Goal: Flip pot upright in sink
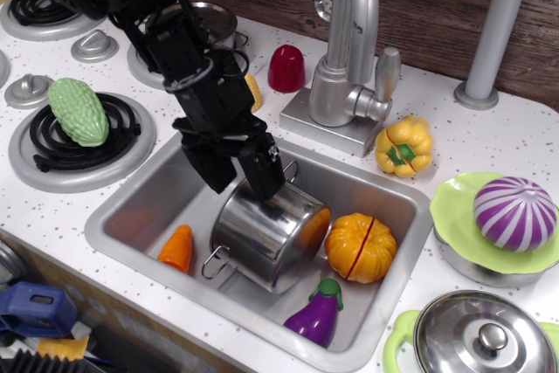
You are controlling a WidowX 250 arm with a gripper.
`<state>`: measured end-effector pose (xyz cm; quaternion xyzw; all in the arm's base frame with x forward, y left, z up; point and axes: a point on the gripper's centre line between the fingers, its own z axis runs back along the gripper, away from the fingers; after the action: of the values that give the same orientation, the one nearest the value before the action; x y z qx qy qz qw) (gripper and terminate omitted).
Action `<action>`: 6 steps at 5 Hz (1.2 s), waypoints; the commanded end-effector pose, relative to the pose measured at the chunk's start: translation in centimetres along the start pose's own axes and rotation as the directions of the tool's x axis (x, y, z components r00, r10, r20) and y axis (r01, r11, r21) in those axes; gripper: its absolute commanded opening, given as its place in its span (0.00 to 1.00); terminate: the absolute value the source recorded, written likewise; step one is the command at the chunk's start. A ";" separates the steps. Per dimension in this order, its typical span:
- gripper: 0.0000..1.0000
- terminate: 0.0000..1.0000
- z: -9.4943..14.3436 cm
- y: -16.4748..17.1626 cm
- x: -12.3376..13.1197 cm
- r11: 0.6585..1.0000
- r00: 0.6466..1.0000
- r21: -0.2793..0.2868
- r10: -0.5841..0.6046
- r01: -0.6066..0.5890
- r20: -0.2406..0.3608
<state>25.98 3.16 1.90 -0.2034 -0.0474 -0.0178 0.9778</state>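
The gripper grabs the steel pot (266,233) by its rim (238,194) next, to flip the pot upright in the sink.
The shiny steel pot (266,233) lies tipped on its side in the middle of the sink (140,207). Its base faces right toward an orange pumpkin, and its rounded wall faces up. One wire loop handle (214,264) shows at its lower left, another at its upper edge. My black gripper (240,172) reaches down into the sink over the pot's upper left edge. It is open; the right finger (264,174) is at the pot's top rim by the upper handle, and the left finger (212,168) hangs beside the pot.
In the sink lie a carrot (177,249), an orange pumpkin (361,246) and an eggplant (317,312). The faucet (349,50) stands behind. A yellow pepper (403,146), a red cup (286,67), a green gourd (77,111), a purple onion (514,213) and a lidded pan (485,334) sit around it.
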 end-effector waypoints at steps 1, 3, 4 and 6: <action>1.00 0.00 -0.2 0.2 0.0 0.999 0.999 -0.054 -0.003 0.005 0.047; 1.00 0.00 -1.2 -0.1 -0.3 0.978 0.997 -0.205 0.045 -0.032 0.062; 1.00 0.00 -1.4 0.0 -0.4 0.974 0.996 -0.223 0.055 -0.039 0.065; 1.00 0.00 -1.4 0.1 -0.3 0.970 0.995 -0.238 0.073 -0.055 0.067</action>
<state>25.43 2.24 0.14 -0.3297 -0.0601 0.0253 0.9418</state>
